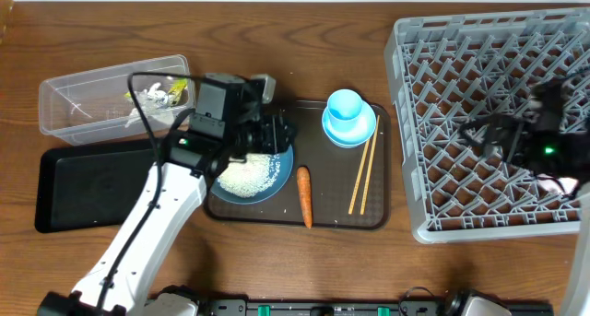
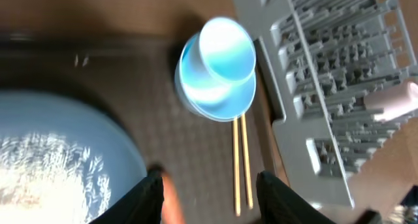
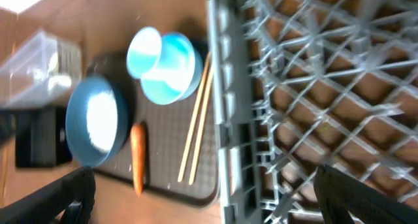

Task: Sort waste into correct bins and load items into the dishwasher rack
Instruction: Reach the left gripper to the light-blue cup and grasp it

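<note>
Next, the left gripper grabs the light-blue cup by its rim (image 1: 330, 104), so its body stays free for the right gripper to take and load the rack (image 1: 433, 122).
A wide blue bowl (image 1: 277, 173) holding white rice (image 1: 245, 176) sits on the brown serving tray, with an orange carrot (image 1: 304, 196) beside it. The light-blue cup and saucer (image 1: 348, 116) and two chopsticks (image 1: 362, 178) are on the same tray. My left gripper (image 1: 272, 136) is open and empty above the bowl's far edge; its view shows the carrot (image 2: 171, 198) by its left finger. My right gripper (image 1: 516, 136) is open and empty over the grey rack (image 1: 433, 122). A white-pink cup (image 2: 398, 100) lies in the rack. Wrapper scraps (image 1: 157, 95) lie in the clear tub (image 1: 74, 104).
The black tray (image 1: 83, 182) lies in front of the clear tub at the left. The brown serving tray (image 1: 341, 205) fills the middle. The rack's near wall (image 3: 228, 119) stands right beside the serving tray's right edge.
</note>
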Controlling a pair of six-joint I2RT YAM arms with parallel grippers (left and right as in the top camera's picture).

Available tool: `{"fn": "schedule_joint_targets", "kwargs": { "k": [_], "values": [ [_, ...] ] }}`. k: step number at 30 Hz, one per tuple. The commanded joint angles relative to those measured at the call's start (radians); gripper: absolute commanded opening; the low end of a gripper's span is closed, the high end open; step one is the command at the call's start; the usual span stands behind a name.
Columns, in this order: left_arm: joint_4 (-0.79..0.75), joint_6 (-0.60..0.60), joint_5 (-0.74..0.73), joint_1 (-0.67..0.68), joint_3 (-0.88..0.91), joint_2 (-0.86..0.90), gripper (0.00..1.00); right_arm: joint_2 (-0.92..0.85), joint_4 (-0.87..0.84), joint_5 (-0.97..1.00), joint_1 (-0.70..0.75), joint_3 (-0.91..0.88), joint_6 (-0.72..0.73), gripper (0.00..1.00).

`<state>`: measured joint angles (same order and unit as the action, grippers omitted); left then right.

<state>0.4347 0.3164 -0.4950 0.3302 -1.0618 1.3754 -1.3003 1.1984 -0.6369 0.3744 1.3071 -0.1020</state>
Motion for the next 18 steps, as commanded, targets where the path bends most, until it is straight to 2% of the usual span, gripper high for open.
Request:
{"fn": "schedule_joint_targets", "kwargs": {
  "k": [1,7,15,18],
  "values": [
    [-0.06,-0.008,0.065,0.034,-0.022,0.07,0.49,-0.003,0.023,0.046,-0.052,0.007,-0.045,0.99],
    [-0.077,-0.01,0.161,0.085,-0.128,0.216,0.49,-0.003,0.05,0.103,-0.068,0.006,-0.045,0.99],
    [0.002,-0.047,0.252,0.13,-0.345,0.413,0.49,-0.007,0.047,0.111,-0.068,0.006,-0.045,0.99],
    [-0.001,-0.047,0.275,0.143,-0.366,0.464,0.49,-0.007,0.048,0.117,-0.068,0.005,-0.045,0.99]
  ]
}}
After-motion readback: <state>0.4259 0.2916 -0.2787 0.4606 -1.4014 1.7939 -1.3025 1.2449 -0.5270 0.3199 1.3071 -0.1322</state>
